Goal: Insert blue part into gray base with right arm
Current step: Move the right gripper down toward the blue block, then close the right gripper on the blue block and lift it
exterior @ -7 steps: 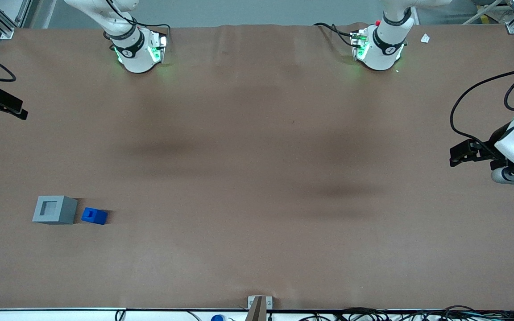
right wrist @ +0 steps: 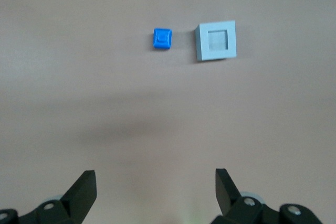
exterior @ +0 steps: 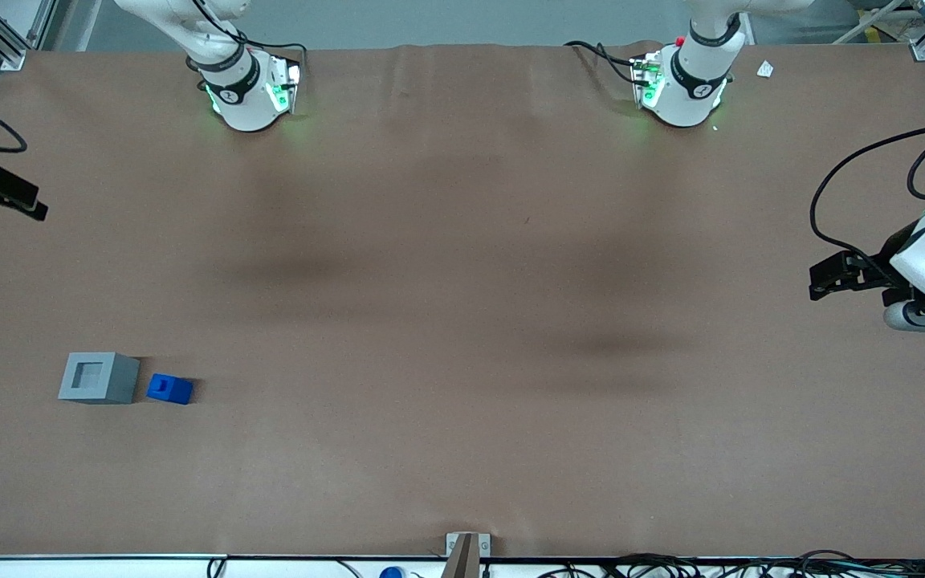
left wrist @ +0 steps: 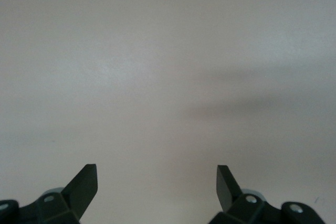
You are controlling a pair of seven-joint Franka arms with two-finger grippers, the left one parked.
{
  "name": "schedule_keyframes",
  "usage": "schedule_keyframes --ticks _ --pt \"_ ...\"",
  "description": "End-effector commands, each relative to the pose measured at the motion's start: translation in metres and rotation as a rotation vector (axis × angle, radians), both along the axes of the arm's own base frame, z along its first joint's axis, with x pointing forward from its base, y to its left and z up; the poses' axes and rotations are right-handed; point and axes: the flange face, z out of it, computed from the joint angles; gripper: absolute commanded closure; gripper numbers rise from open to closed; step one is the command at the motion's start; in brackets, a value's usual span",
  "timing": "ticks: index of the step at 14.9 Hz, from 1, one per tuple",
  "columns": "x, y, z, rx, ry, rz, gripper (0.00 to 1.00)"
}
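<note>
Next, the right gripper takes hold of the blue part by its opposite sides, to fit it into the gray base's square socket point(exterior: 88, 375) point(right wrist: 218, 40).
The blue part point(exterior: 169, 389) lies on the brown table toward the working arm's end, right beside the gray base point(exterior: 99, 377), a small gap between them. The base's square socket faces up and holds nothing. In the right wrist view the blue part point(right wrist: 162, 39) and the gray base point(right wrist: 216, 41) sit side by side, well ahead of the fingertips. My right gripper point(right wrist: 156, 179) is open with nothing between its fingers. It hangs well above the table at its edge point(exterior: 25, 201), farther from the front camera than both blocks.
Two white arm bases point(exterior: 246, 88) point(exterior: 683, 88) stand at the table's back edge. A small white scrap point(exterior: 765, 69) lies near the parked arm's base. A metal bracket point(exterior: 466, 550) sits at the front edge. Brown tabletop point(exterior: 462, 321) stretches between the blocks and the parked arm.
My right gripper has shifted very slightly at the table's edge. The blue part and gray base have not moved.
</note>
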Motion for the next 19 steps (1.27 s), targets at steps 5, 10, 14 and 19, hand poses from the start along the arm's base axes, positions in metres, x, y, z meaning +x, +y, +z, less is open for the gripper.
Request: schedule_keyframes --ticks 5,10,14,19 --pt "0.085 -0.007 -0.151 0.028 0.032 0.000 0.00" --pt "0.126 -0.014 -0.247 0.026 -0.017 -0.008 0.00" --pt "0.141 -0.012 -0.306 0.054 -0.041 -0.042 0.00" --pt "0.142 -0.014 -0.351 0.054 -0.017 -0.048 0.00"
